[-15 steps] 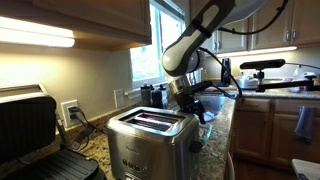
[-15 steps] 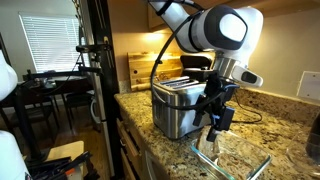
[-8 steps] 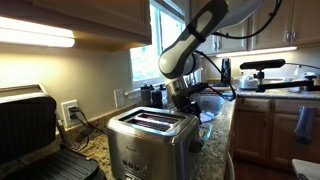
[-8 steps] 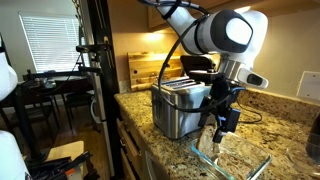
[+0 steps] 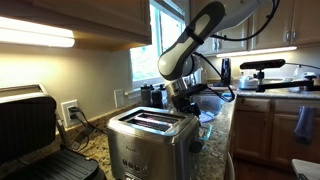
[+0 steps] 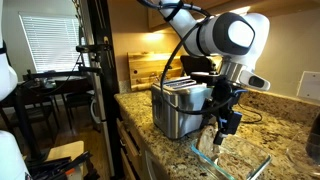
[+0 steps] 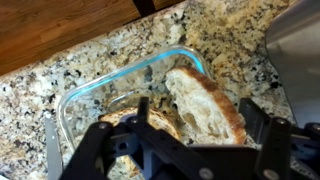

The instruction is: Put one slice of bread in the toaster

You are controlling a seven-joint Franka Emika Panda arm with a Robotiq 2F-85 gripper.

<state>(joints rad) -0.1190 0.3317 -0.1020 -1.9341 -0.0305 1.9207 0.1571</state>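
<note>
An exterior view shows my fingers down at the bread's upper part (image 6: 215,144) (image 7: 200,109), so my gripper closes next. Closing now would catch the slice.
The brushed-steel toaster (image 5: 148,136) stands on the granite counter and shows in both exterior views (image 6: 178,106); its two top slots are dark. Beside it lies a clear glass dish (image 6: 238,161) holding bread. In the wrist view the dish rim (image 7: 128,72) surrounds a bread slice (image 7: 205,100) with a brown crust, and another slice lies partly hidden under the gripper. My gripper (image 7: 197,122) is open, low over the dish, with a finger on each side of the slice. It also shows in the exterior views (image 6: 222,133) (image 5: 189,104), next to the toaster.
A black hinged contact grill (image 5: 30,128) stands beside the toaster. A wooden board (image 6: 141,70) leans against the back wall. A wall outlet with a plug (image 5: 70,112) is behind the toaster. The counter edge (image 6: 135,128) drops off toward the room.
My gripper has moved slightly down toward the glass dish and a little away from the toaster. The toaster, dish and bread have not moved.
</note>
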